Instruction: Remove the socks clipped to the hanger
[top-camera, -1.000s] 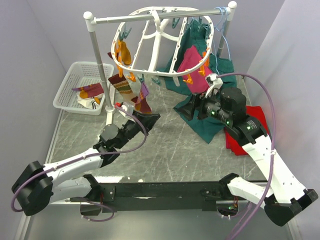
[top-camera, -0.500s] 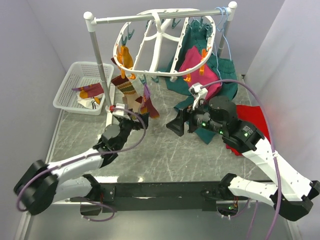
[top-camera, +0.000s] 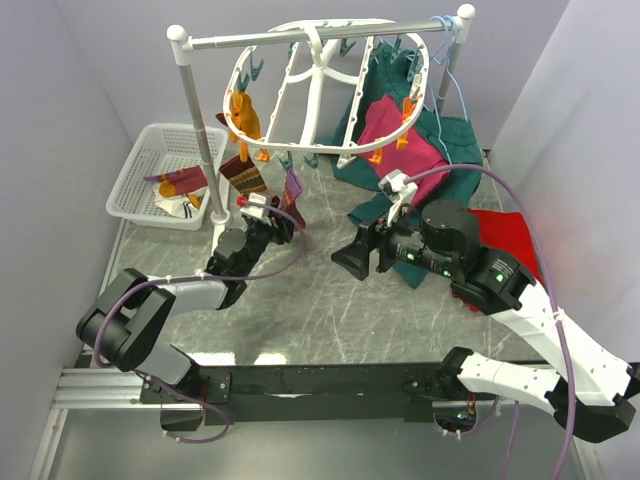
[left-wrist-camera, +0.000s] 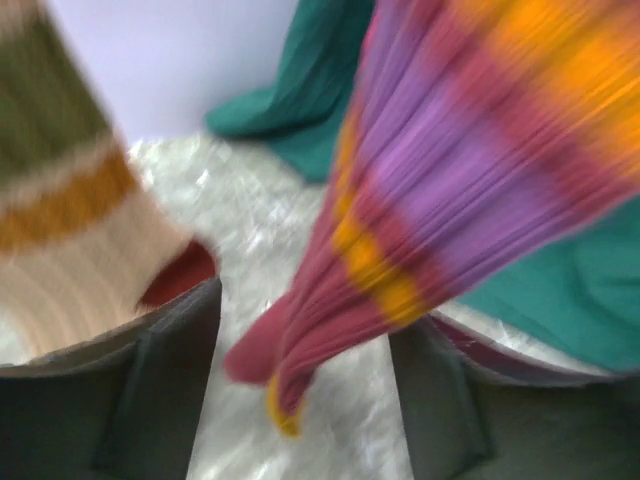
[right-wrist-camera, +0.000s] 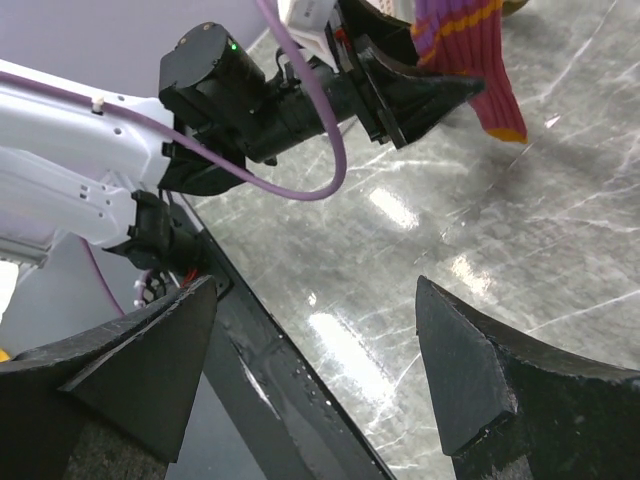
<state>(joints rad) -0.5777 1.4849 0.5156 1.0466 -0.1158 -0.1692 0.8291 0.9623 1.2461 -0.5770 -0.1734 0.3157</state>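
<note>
The purple striped sock (left-wrist-camera: 430, 180) hangs loose between the open fingers of my left gripper, and it would stay behind if I moved that gripper straight back toward my base now.
The white oval hanger (top-camera: 322, 62) hangs from the rack rail. Clipped to its near rim are three socks: an orange one (top-camera: 243, 115), a maroon and cream one (top-camera: 243, 172) and a purple, maroon and orange one (top-camera: 291, 190). My left gripper (top-camera: 278, 226) sits just under them. In the left wrist view its jaws are apart and the blurred purple striped sock (left-wrist-camera: 430, 180) dangles between the fingers (left-wrist-camera: 160, 390); the cream sock (left-wrist-camera: 70, 230) is at left. My right gripper (top-camera: 350, 256) hovers open over the table's middle, nothing between its fingertips (right-wrist-camera: 450, 370).
A white basket (top-camera: 140, 165) with socks in it stands at the back left. The rack's pole (top-camera: 203, 135) is beside the left gripper. A magenta garment (top-camera: 392, 132), dark green clothes (top-camera: 448, 140) and a red cloth (top-camera: 507, 228) are at the back right.
The left arm has reached farther in under the socks and its jaws, shut a second ago, now stand apart. The right gripper has swung left, away from the clothes, toward the table's middle.
</note>
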